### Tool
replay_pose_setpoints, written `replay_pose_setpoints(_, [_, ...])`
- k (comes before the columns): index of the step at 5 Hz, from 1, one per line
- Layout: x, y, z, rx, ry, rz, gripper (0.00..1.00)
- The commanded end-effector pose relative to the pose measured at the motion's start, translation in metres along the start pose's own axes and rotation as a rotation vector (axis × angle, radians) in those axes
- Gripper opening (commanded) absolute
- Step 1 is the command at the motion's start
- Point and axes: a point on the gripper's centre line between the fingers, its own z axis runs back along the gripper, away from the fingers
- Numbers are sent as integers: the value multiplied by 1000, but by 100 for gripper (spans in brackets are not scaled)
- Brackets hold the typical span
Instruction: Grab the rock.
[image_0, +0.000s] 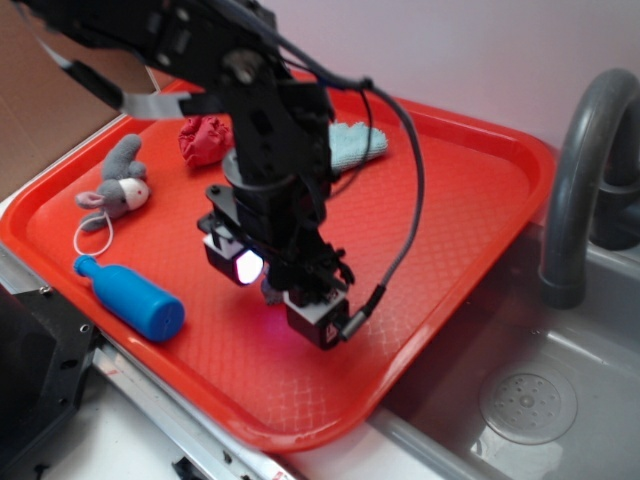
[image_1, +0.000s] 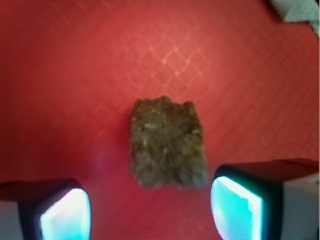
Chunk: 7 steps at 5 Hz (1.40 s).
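Note:
The rock's pitted body (image_1: 168, 144) is still ahead of both fingertips, so my gripper would miss the rock if it closed now and should first move about 3 cm across, toward the rock, and about 1 cm down.
The rock (image_1: 167, 144), a lumpy brown-grey lump with a pitted surface, lies on the red tray (image_1: 75, 75) in the middle of the wrist view. My gripper (image_1: 150, 210) is open just above the tray, its two glowing fingertips (image_1: 65, 212) wide apart at the bottom of that view. The rock sits just ahead of the gap between them and nearer the right one, touching neither. In the exterior view my gripper (image_0: 283, 290) hangs low over the tray's middle and only a sliver of the rock (image_0: 270, 291) shows between the fingers.
On the tray (image_0: 480, 200) lie a blue bottle (image_0: 132, 297) at the front left, a grey stuffed mouse (image_0: 118, 187), a red wrinkly ball (image_0: 203, 138) and a light teal cloth (image_0: 357, 143) at the back. A sink (image_0: 530, 390) with a grey faucet (image_0: 578, 170) is on the right.

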Motion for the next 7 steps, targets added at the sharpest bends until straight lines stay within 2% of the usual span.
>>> replay_pose_setpoints(1, [14,-3,-5,13,-46,46,100])
replay_pose_setpoints(4, [24,11,-8,16,-59,130,100])
replay_pose_setpoints(5, [25,16,-9,16,-66,173,0])
replay_pose_setpoints(6, [23,14,-9,12,-60,166,0])
replay_pose_setpoints(7, [14,15,16,-7,-100,138,0])
